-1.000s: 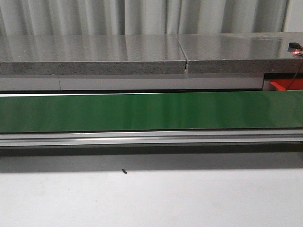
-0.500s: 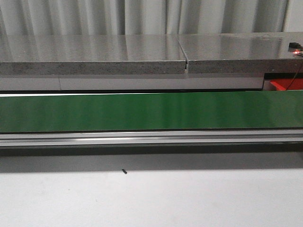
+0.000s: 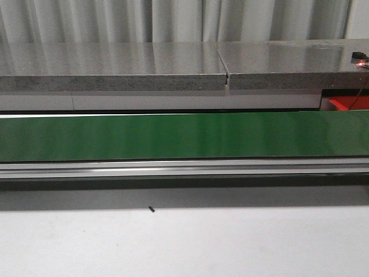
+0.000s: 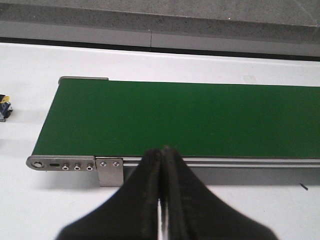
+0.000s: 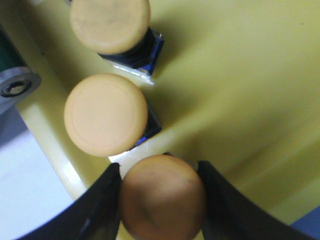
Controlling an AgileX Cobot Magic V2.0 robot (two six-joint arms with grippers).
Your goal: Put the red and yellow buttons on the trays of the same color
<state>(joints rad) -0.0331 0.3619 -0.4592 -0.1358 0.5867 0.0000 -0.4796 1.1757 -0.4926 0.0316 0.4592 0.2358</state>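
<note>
My right gripper should open now to release the yellow button, as the button sits low inside the yellow tray and its cap is near the height of its neighbours.
In the right wrist view, my right gripper is shut on a yellow button, a finger pressing on each side of its cap. It hangs low over the yellow tray, close to the tray's rim. Two more yellow buttons stand in the tray beside it. My left gripper is shut with nothing in it, above the white table at the near edge of the green belt. No red button shows. Neither gripper appears in the front view.
The green conveyor belt runs across the front view behind a metal rail, with a grey counter beyond. A red object peeks in at the far right. A small dark and yellow item lies left of the belt's end.
</note>
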